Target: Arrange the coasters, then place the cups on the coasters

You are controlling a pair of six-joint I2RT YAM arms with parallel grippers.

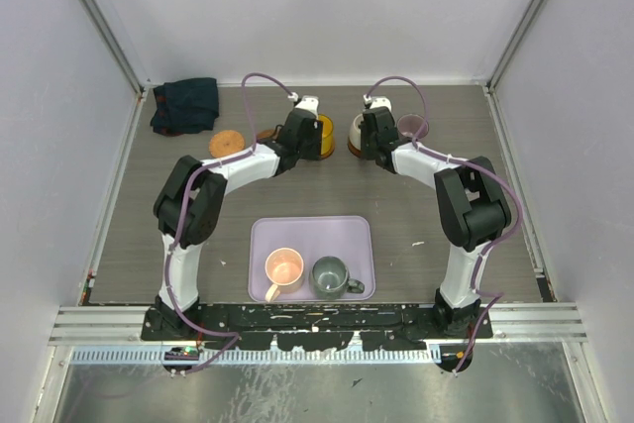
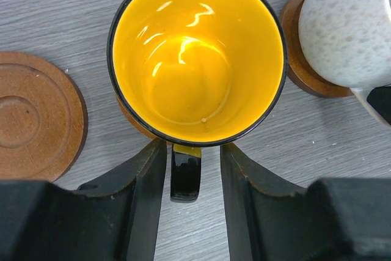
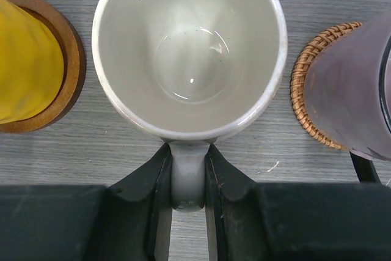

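Note:
The dark brown coaster's rim shows close around the base of the cream white cup (image 3: 189,47). My right gripper should open now, as the cup would land on that coaster.
The yellow-orange cup (image 2: 195,59) stands on a brown coaster (image 2: 130,120) that peeks out under it. Its black handle (image 2: 185,175) lies between the fingers of my left gripper (image 2: 192,151), with a gap on each side, so the gripper is open. My right gripper (image 3: 187,151) is shut on the handle of the cream white cup (image 3: 189,47). That cup is over a dark brown coaster (image 2: 305,74). The purple-grey cup (image 3: 348,90) sits on a woven tan coaster (image 3: 303,90). A bare brown coaster (image 2: 36,114) lies left of the yellow cup.
A lilac tray (image 1: 310,230) near the front holds the pale pink cup (image 1: 284,266) and the grey-green cup (image 1: 331,274). An orange-tan coaster (image 1: 227,144) lies at the back left, beside a dark folded cloth (image 1: 185,104). Walls enclose the table on three sides.

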